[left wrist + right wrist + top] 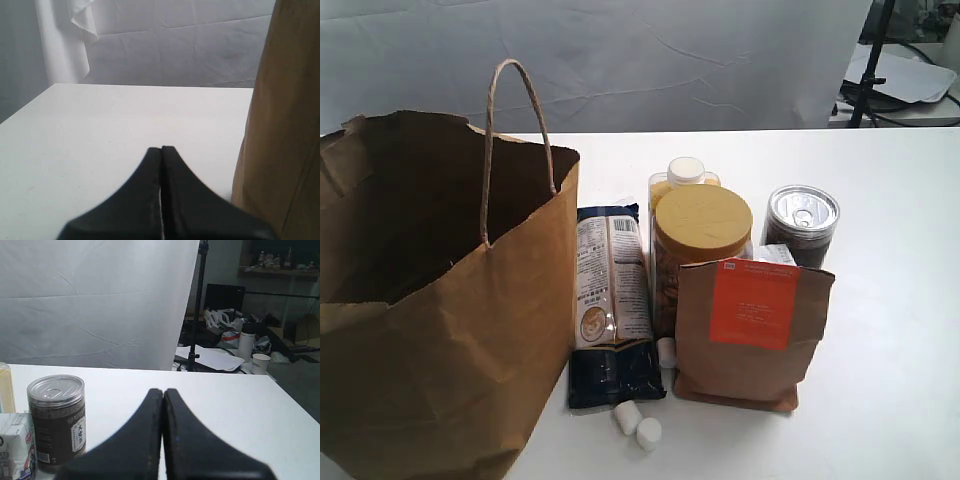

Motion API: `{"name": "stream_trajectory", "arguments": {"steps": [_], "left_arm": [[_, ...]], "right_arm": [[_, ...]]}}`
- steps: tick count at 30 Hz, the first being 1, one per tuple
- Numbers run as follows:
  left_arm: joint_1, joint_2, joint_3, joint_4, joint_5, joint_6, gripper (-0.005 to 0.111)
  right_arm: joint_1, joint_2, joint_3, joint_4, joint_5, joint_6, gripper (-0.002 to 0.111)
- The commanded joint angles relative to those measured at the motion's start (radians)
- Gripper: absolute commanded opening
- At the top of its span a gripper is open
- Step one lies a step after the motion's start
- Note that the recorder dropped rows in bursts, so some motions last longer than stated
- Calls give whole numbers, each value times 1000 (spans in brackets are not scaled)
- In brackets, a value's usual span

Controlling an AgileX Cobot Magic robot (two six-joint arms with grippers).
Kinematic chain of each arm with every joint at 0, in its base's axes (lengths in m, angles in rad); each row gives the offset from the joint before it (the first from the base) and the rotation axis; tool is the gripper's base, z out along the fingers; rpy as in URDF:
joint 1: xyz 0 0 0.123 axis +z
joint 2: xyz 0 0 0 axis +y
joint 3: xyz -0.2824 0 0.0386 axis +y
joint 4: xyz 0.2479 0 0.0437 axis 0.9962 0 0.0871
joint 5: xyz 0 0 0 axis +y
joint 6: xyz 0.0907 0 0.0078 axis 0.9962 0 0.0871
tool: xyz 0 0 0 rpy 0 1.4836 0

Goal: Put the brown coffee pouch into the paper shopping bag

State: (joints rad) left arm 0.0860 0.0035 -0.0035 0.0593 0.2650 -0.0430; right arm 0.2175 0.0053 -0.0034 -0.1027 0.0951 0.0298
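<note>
I will next use my right gripper to take hold of the brown coffee pouch (750, 335) by its top edge (758, 268), so that I can put it into the paper shopping bag.
The brown coffee pouch (750, 335) with its orange-red label stands upright on the white table, front centre-right in the exterior view. The large paper shopping bag (440, 330) stands open at the left, one cord handle (517, 130) raised; its side wall (285, 120) fills the edge of the left wrist view. Neither arm shows in the exterior view. My left gripper (161, 149) is shut and empty, just beside the bag. My right gripper (163, 390) is shut and empty over the table, beside a dark can (56, 420). The pouch is out of both wrist views.
A dark blue and white packet (610, 300) lies between bag and pouch. A yellow-lidded jar (702, 235) and a bottle (685, 175) stand behind the pouch; the dark can (801, 225) is at the right. Two white marshmallows (637, 427) lie in front. The table's far edge (225, 374) borders clutter.
</note>
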Motion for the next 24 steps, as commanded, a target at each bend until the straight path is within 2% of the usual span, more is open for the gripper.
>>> {"name": "stream_trajectory", "arguments": {"steps": [1,5,6,7,9,12,15,20,24], "left_arm": [[3,-3,4,5,-5,-3,0],[3,-3,4,5,-5,-3,0],[3,-3,4,5,-5,-3,0],[3,-3,4,5,-5,-3,0],[3,-3,4,5,-5,-3,0],[3,-3,4,5,-5,-3,0],[3,-3,4,5,-5,-3,0],[3,-3,4,5,-5,-3,0],[3,-3,4,5,-5,-3,0]], "right_arm": [[1,-5,3,-10,-8,1,0],[2,-5,3,3,-10,9,0],[2,-5,3,43,-21,27,0],[2,-5,3,169,-78,52,0],[5,-5,3,252,-202,80,0],[41,9,-142,209,-249,141,0],[122,171,-341,169,-231,143,0],[279,455,-599,154,30,128,0],[438,726,-854,191,459,-113,0]]}}
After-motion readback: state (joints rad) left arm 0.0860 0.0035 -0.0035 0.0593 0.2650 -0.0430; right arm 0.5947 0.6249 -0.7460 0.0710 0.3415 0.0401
